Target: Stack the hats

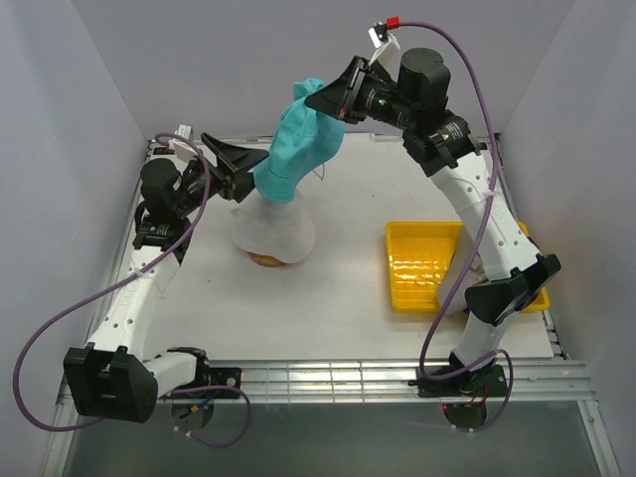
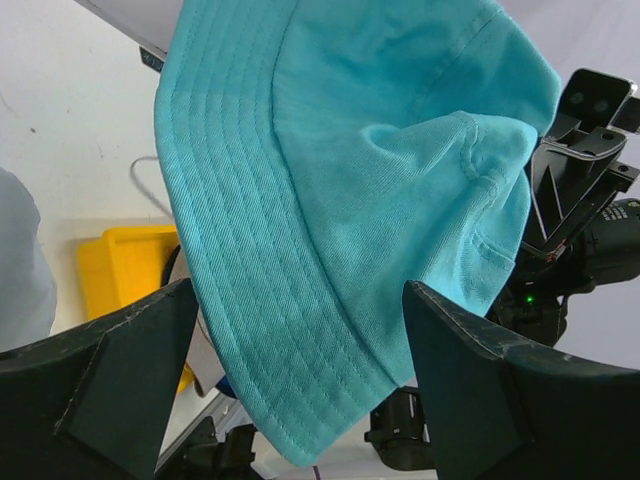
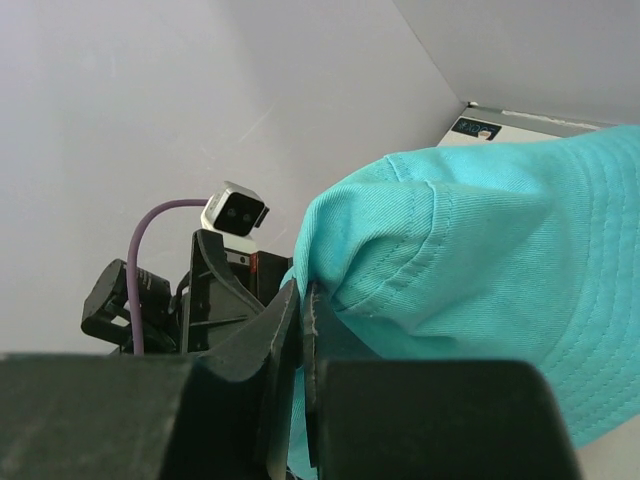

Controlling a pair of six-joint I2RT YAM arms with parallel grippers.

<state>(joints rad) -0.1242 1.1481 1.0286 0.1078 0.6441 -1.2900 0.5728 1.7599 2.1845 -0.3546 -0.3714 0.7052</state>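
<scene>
I should next use my left gripper to grab the teal hat by its stitched brim edge (image 1: 267, 183) (image 2: 290, 372), so the teal hat's opening stays free to stack over the grey hat.
A teal hat (image 1: 303, 139) hangs in the air above the back of the table, and my right gripper (image 1: 325, 99) is shut on the fabric of its crown (image 3: 480, 260). In the right wrist view the jaws (image 3: 305, 300) are pressed together on a fold of teal cloth. My left gripper (image 1: 248, 164) stands open at the hat's lower edge. In the left wrist view the stitched brim (image 2: 300, 330) hangs between the two wide-apart fingers (image 2: 130, 350). Below it a pale grey hat (image 1: 270, 231) sits on the stand; only the stand's wooden foot (image 1: 266, 260) shows.
A yellow plastic tray (image 1: 422, 263) lies on the table to the right, beside the right arm's lower link. White walls close in the back and both sides. A metal rail runs along the near edge by the arm bases.
</scene>
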